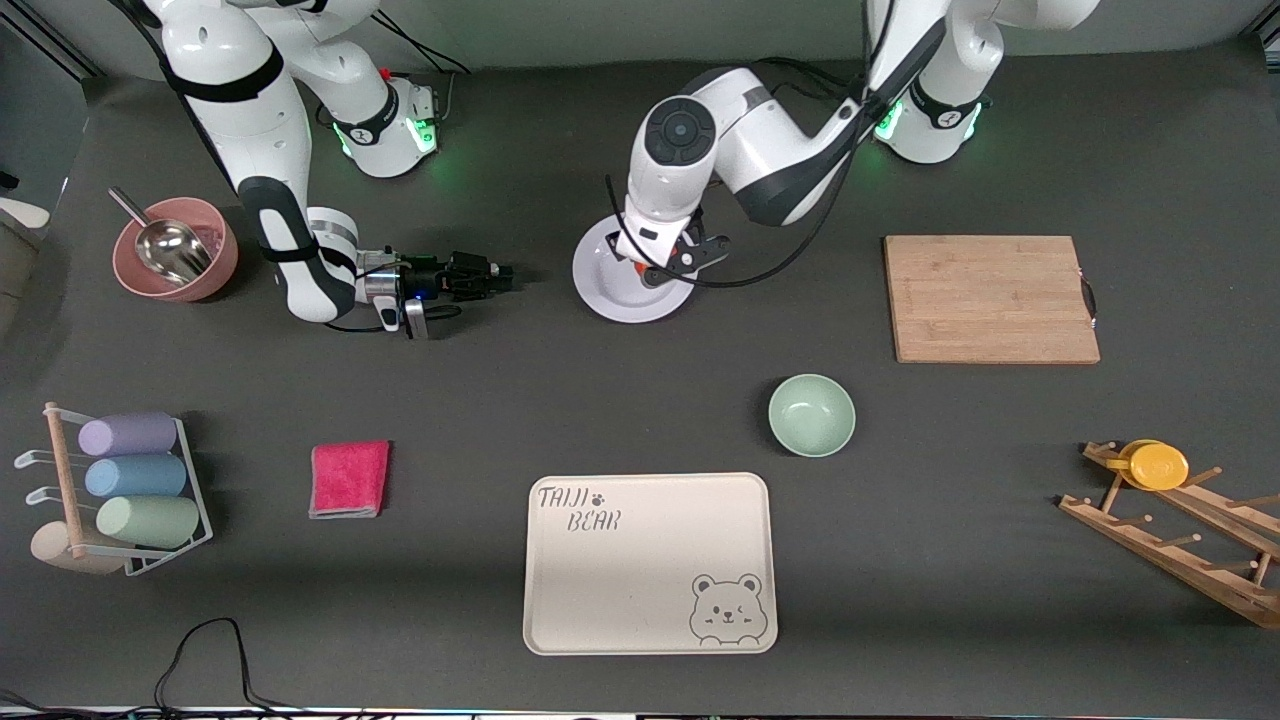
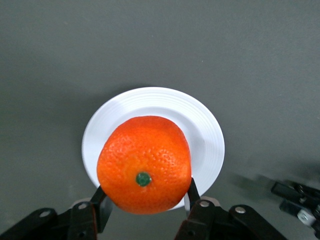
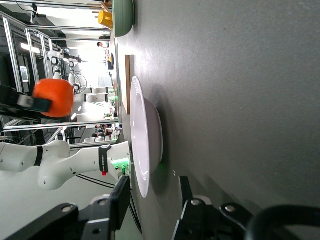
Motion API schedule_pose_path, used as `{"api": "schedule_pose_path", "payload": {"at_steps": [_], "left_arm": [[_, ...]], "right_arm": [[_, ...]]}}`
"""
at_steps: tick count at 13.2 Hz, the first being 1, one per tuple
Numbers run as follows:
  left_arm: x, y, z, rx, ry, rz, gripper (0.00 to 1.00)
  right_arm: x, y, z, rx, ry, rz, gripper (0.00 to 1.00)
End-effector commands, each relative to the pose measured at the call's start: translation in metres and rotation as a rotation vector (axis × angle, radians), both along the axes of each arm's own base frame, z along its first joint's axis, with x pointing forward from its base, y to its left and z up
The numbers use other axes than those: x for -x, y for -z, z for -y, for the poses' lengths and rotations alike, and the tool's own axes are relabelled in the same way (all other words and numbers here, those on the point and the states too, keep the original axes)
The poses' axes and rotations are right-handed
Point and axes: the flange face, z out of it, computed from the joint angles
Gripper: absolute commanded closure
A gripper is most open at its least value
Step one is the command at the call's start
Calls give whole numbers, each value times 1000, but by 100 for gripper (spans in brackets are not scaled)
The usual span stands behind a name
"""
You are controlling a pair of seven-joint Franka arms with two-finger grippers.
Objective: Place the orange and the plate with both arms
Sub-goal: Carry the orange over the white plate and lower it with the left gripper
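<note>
The orange (image 2: 145,167) is hanging above the plate. My left gripper should lower it onto the white plate (image 2: 202,142) before letting it go.
The orange (image 2: 144,164) is gripped between my left gripper's fingers (image 2: 193,192), stem dimple toward the camera. It hangs well above the pale plate (image 2: 205,130). In the front view the left gripper (image 1: 668,265) is over the plate (image 1: 610,295), and only a sliver of the orange (image 1: 641,268) shows. My right gripper (image 1: 505,272) is open and empty. It lies low by the table, pointing at the plate's rim from the right arm's end, a short gap away. Its wrist view shows the plate (image 3: 145,140) edge-on ahead of the gripper (image 3: 152,200), and the orange (image 3: 54,97) above the plate.
A pink bowl with a metal scoop (image 1: 175,250) sits near the right arm's base. A cutting board (image 1: 990,298), a mint bowl (image 1: 811,414), the bear tray (image 1: 648,560), a red cloth (image 1: 349,478), a cup rack (image 1: 130,490) and a wooden rack with a yellow mug (image 1: 1158,465) lie around.
</note>
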Motion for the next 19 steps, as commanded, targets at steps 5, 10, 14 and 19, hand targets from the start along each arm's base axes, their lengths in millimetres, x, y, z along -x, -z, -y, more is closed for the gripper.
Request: {"api": "schedule_pose_path", "payload": {"at_steps": [5,10,14,19], "left_arm": [[24,68,26,-42,-19,41,100],[44,83,29,-8,-21,55,100],[48,93,30,-25,-14,59,76],[52,94,31,-30,-6,60,0]], "right_arm": [[-1,9,-1,-8,14,0,54],[-1,10,-1,-3,14,-4,54],[-2,15,-14,-9,28,-7,54],[1,19,-37,-18,49,-10,54]]}}
